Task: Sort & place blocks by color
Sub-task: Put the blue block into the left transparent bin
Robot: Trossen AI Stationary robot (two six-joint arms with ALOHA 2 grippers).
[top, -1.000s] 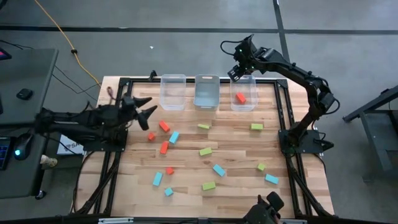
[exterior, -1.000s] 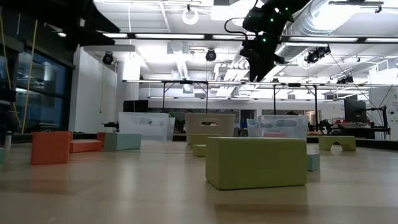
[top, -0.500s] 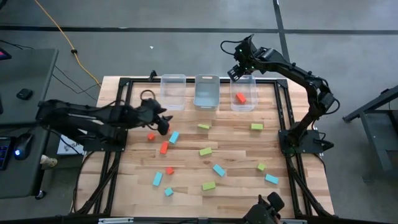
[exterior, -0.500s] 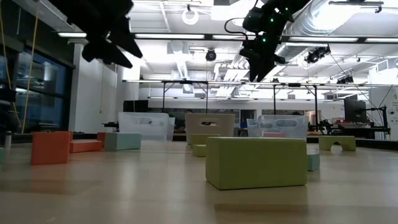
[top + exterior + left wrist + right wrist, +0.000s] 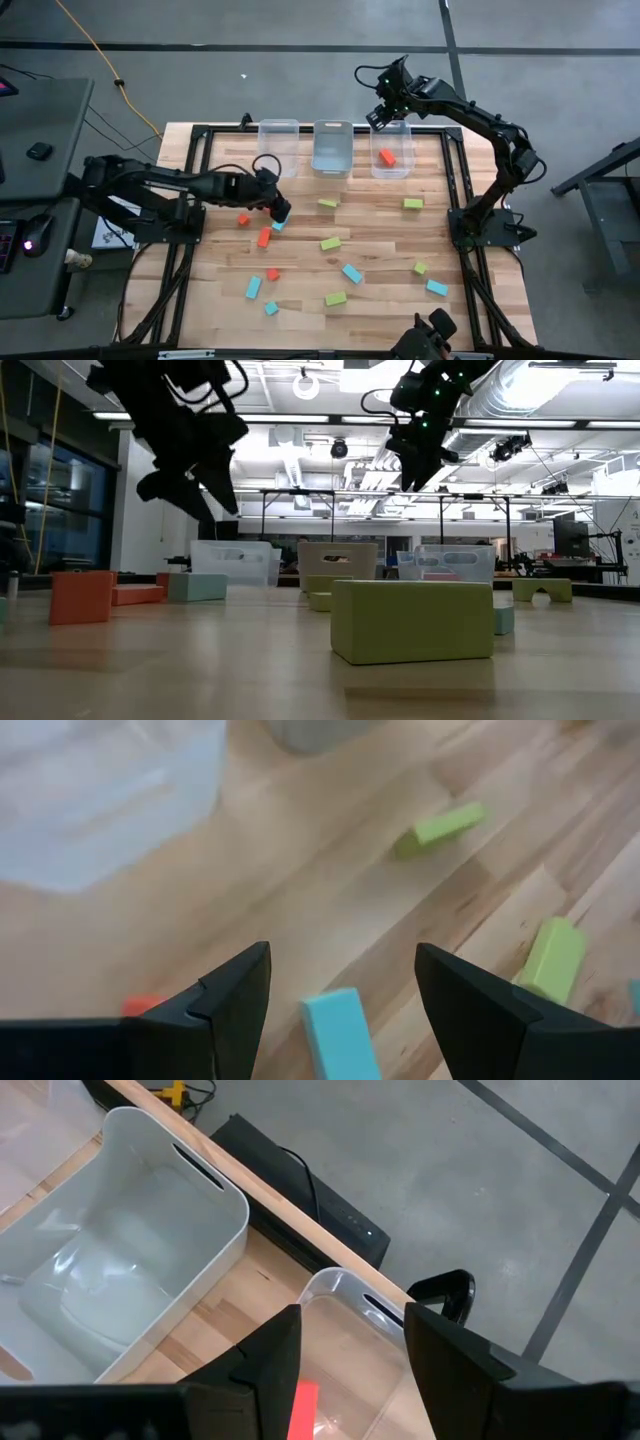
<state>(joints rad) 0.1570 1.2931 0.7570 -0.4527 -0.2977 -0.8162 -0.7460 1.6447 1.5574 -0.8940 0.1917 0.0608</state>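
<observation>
The robot will sort the light blue bar with its color, so the left gripper should next grab the light blue bar by its long sides.
Red-orange, light blue and lime green blocks lie flat and scattered on the wooden table. My left gripper is open and empty, and hangs above the table in the low view. It is over a light blue bar, which shows between its fingers in the left wrist view. A red block and a red bar lie close by. My right gripper is open and empty, high over the right clear bin. One red block lies in that bin and also shows in the right wrist view.
Three bins stand in a row at the far edge: left, middle and right. Green blocks and blue blocks lie over the middle and near half of the table. A large green block fills the low view's foreground.
My left gripper has swung from the table's left edge toward the right, over the blocks, and has come down. It now hangs above the light blue bar and covers a red bar beside it. No block has moved.
</observation>
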